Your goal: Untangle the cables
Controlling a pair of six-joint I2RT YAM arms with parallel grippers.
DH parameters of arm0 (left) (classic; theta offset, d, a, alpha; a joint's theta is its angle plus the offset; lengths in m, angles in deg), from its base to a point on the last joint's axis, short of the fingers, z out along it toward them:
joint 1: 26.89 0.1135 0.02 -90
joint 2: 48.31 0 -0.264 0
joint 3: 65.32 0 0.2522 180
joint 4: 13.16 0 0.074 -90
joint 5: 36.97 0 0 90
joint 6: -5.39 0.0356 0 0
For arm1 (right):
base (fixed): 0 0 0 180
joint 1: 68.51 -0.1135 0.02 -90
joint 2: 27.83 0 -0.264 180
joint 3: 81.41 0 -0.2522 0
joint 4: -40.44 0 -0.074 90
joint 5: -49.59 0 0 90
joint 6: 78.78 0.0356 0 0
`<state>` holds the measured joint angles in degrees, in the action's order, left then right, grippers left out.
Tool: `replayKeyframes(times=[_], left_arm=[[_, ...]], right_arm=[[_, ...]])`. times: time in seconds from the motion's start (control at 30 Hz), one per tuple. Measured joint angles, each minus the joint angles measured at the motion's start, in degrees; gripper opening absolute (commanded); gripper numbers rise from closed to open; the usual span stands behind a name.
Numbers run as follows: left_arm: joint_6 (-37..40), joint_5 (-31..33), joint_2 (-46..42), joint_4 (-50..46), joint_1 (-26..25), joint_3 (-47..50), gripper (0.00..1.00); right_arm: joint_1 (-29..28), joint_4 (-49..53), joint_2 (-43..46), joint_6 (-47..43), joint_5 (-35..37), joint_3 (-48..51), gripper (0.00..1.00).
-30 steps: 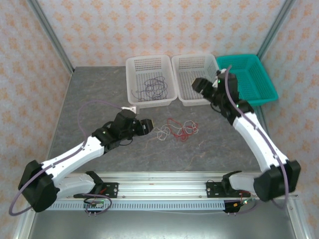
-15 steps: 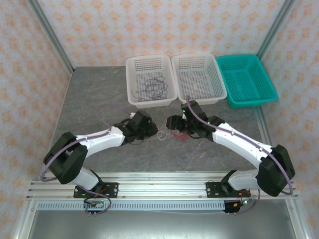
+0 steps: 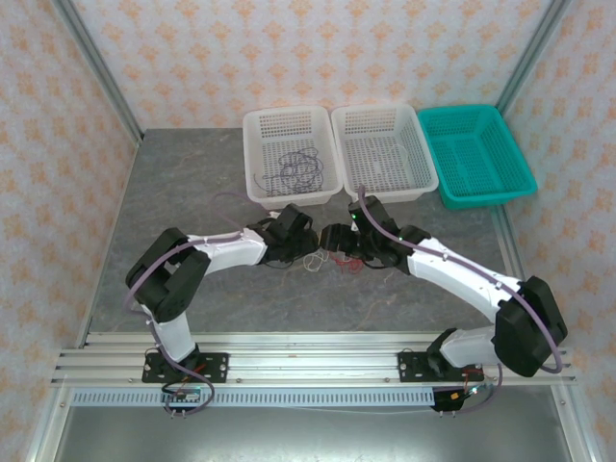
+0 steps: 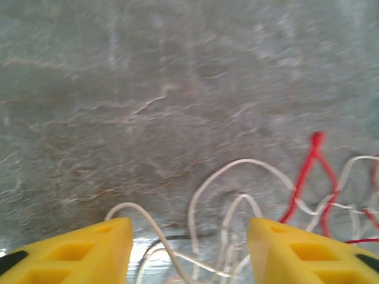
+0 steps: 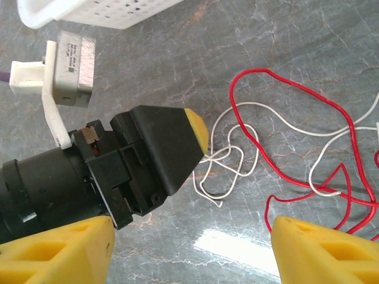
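Observation:
I should grab the white cable by its loops next, so that it can be untangled from the red cable (image 3: 354,260). My left gripper will do this.
The cables lie as a loose tangle on the grey table between my two grippers. The white cable (image 3: 315,258) loops on the left and the red cable (image 3: 354,260) on the right. A dark purple cable (image 3: 294,171) rests in the left white basket (image 3: 252,154). My left gripper (image 4: 189,251) is open and low over the table, with loops of the white cable (image 4: 207,195) between its fingers and the red cable (image 4: 314,171) to its right. My right gripper (image 5: 192,251) is open, facing the left gripper's finger (image 5: 196,127), the white cable (image 5: 234,163) and the red cable (image 5: 296,89).
A second white basket (image 3: 380,154) and a teal basket (image 3: 481,154) stand at the back of the table (image 3: 192,192). The two gripper heads are close together at the table's middle. Bare table lies to the left and in front of the tangle.
The right arm came down from the middle basket to the tangle. The left gripper moved right, over the white cable. Both grippers now face each other closely.

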<state>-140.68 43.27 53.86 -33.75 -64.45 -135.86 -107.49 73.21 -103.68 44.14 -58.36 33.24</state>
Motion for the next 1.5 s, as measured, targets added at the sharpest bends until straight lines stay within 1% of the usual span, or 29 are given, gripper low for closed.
replayKeyframes(times=[0.13,0.23,0.3,0.33,0.43,0.53,0.63,0.73,0.77,0.9,1.07,1.13,1.2,1.37,1.5], left_arm=[[-0.7,0.2,1.1,-1.6,0.0,-0.6,0.35],[-1.1,0.8,1.1,-2.8,0.0,-0.6,0.18],[-1.1,1.3,1.1,-3.8,0.0,-0.5,0.05],[-1.1,1.5,1.1,-4.2,0.0,-0.5,0.0],[-0.1,2.1,0.6,-5.6,0.0,-0.5,0.0],[0.9,2.8,-1.1,-7.1,0.0,-0.5,0.0],[2.7,3.5,-4.9,-8.3,0.0,-0.4,0.0],[4.7,5.0,-10.3,-9.6,0.0,-0.4,0.0],[5.3,5.7,-12.3,-10.2,0.0,-0.4,0.0],[7.9,9.5,-18.8,-14.3,0.0,-0.9,0.0],[11.6,15.0,-26.5,-19.1,0.5,-1.4,0.0],[13.4,16.5,-29.6,-20.7,1.7,-1.6,0.0],[15.2,17.2,-32.4,-22.2,3.9,-1.8,0.0],[19.0,18.8,-38.0,-26.9,11.9,-2.1,0.0],[21.6,19.3,-42.8,-29.2,16.4,-2.0,0.0]], right_arm=[[0.0,-0.6,0.0,0.5,0.0,0.8,0.71],[0.0,-1.3,-0.1,0.4,0.0,0.8,0.71],[0.0,-2.0,-0.9,0.4,0.0,0.8,0.71],[0.0,-2.3,-1.5,0.3,0.0,0.8,0.71],[0.0,-3.0,-4.8,0.3,0.7,0.8,0.71],[0.0,-3.3,-8.6,0.5,2.8,0.8,0.69],[0.0,-4.3,-11.9,0.8,4.8,0.8,0.6],[0.4,-6.1,-15.1,2.5,5.9,1.0,0.47],[0.8,-7.5,-16.0,3.6,5.9,1.6,0.44],[4.7,-12.0,-18.2,8.8,4.5,5.2,0.42],[6.7,-13.5,-18.8,11.9,4.7,5.4,0.34],[7.3,-15.0,-18.6,13.2,4.5,6.5,0.32],[7.9,-17.2,-17.9,14.7,4.0,8.2,0.31],[11.3,-22.9,-15.5,18.8,3.3,12.8,0.31],[13.0,-23.6,-13.1,20.2,5.5,15.3,0.29]])
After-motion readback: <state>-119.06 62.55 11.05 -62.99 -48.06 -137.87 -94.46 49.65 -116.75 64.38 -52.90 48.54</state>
